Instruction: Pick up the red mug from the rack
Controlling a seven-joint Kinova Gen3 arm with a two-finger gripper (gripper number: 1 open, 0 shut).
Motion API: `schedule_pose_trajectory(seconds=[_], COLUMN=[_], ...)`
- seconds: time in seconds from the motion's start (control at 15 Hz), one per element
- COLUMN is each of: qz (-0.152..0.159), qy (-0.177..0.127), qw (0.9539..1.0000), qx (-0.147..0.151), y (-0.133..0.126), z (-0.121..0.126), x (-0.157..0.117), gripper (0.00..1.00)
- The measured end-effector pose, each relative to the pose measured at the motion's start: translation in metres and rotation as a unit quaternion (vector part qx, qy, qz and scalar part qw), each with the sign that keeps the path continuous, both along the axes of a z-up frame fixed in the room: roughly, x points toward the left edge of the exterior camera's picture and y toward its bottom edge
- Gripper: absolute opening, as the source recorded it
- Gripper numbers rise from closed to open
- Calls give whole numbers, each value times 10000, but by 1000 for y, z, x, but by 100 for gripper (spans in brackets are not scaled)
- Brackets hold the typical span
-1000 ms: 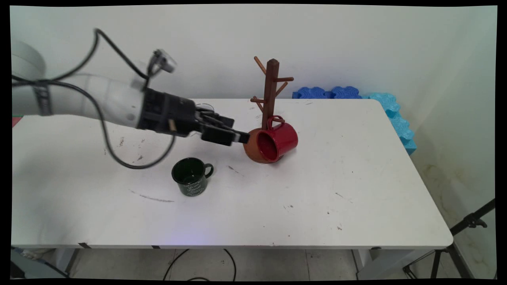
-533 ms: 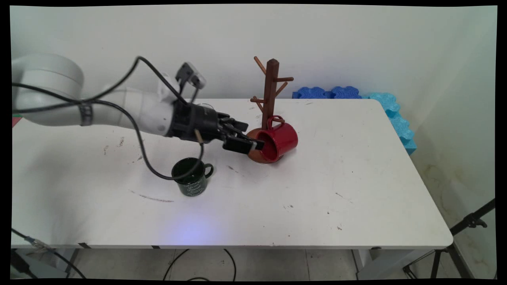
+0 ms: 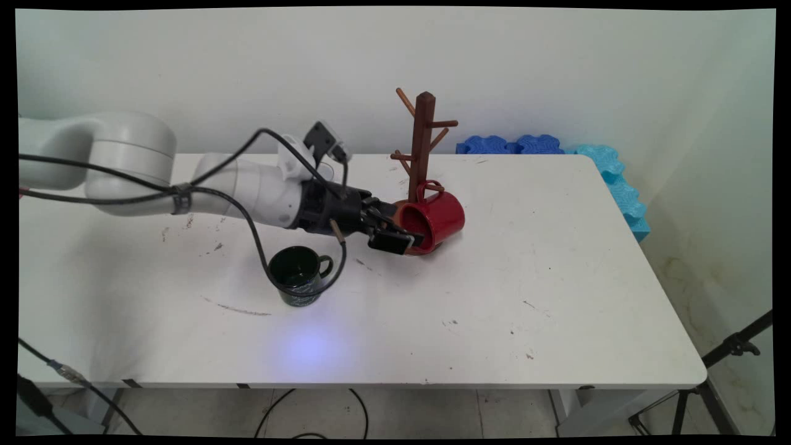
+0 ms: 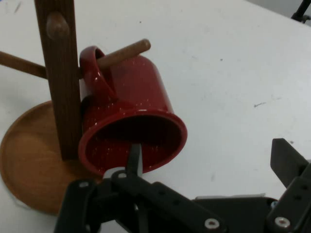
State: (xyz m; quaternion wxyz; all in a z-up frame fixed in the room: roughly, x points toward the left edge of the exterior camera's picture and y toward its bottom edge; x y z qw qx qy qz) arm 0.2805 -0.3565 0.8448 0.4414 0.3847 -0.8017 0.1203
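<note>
I should grab the mug by its rim [image 4: 181,144] with my gripper next. Then the red mug's handle [image 4: 93,74] stays free to slide off the wooden peg.
A red mug [image 3: 442,213] [image 4: 133,99] hangs tilted by its handle on a low peg of a brown wooden mug tree [image 3: 422,133] [image 4: 59,82], mouth facing left toward me. Its lower rim is close over the tree's round base [image 4: 26,162]. My gripper [image 3: 409,233] [image 4: 209,158] is open at the mug's mouth. One fingertip [image 4: 134,156] reaches inside the rim, the other [image 4: 284,156] stands outside over the bare table. A dark green mug [image 3: 298,273] stands upright on the table, left of and nearer than the gripper, with the arm's black cable hanging in front of it.
Blue foam pieces [image 3: 536,144] lie along the white table's [image 3: 494,309] far right corner and right edge. A black tripod leg [image 3: 729,349] stands on the floor at the lower right. Cables hang under the table's near edge.
The arm has swung right and lower, carrying the gripper from just left of the tree's base to the red mug's mouth. Both mugs stay in place.
</note>
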Motion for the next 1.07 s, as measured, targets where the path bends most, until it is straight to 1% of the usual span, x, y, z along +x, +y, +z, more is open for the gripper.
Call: schedule_pose_trajectory(seconds=[0.13, 0.47, 1.07], qz=[38, 181, 414], qy=[-35, 11, 307], qw=[10000, 9998, 9983], qx=[13, 87, 283], y=[-2, -10, -27], z=[-8, -23, -50], x=[-5, -13, -36], gripper=[100, 100, 100])
